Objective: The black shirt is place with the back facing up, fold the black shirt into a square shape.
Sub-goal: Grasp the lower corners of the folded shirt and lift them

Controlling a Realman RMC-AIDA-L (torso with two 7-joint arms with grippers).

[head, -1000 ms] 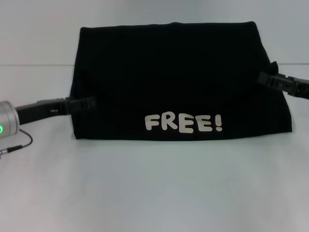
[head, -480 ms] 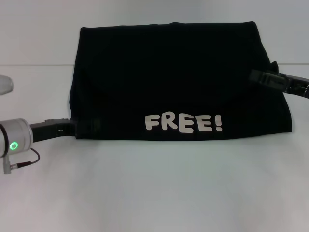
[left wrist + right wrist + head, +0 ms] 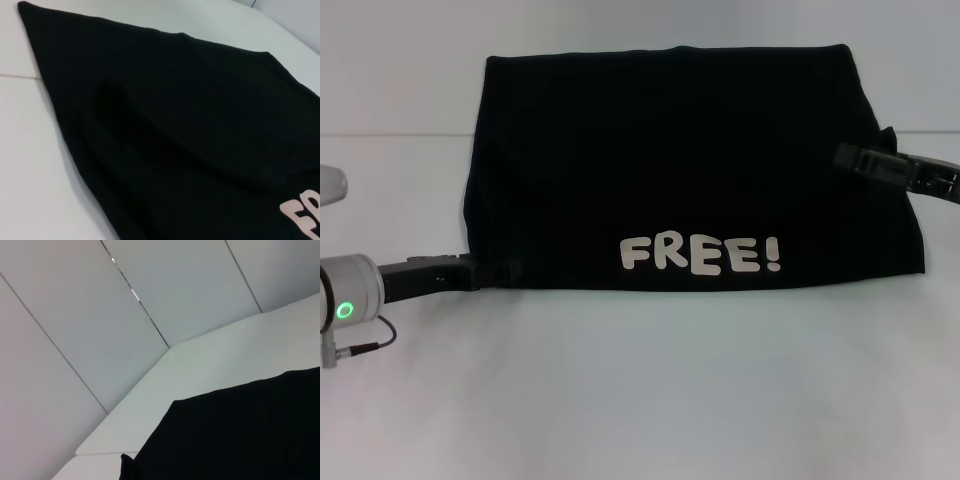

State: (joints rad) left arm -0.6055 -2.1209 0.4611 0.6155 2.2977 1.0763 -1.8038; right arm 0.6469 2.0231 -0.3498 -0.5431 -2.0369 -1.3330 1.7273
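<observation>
My left gripper's fingers reach low over the black shirt's front corner (image 3: pixel 488 286), in line with the black shirt's front edge (image 3: pixel 565 287). It is time to close my left gripper, which would catch the black shirt.
The black shirt (image 3: pixel 670 150) lies folded into a wide block on the white table, with the cream "FREE!" lettering (image 3: pixel 700 255) facing up near its front edge. My left gripper (image 3: pixel 490 268) is low at the shirt's front left corner, its black tip merging with the cloth. My right gripper (image 3: pixel 845 156) reaches in over the shirt's right edge, about halfway back. The left wrist view shows the shirt (image 3: pixel 175 125) close up with part of the lettering (image 3: pixel 300 215). The right wrist view shows a corner of the shirt (image 3: pixel 240 435).
The white table (image 3: pixel 640 390) stretches in front of the shirt and to both sides. A thin black cable (image 3: pixel 365 347) hangs by my left wrist. A pale panelled wall (image 3: pixel 150 290) rises behind the table.
My left gripper has moved from the middle of the shirt's left edge forward to its front left corner. My right gripper has shifted slightly inward over the right edge. The shirt looks unchanged.
</observation>
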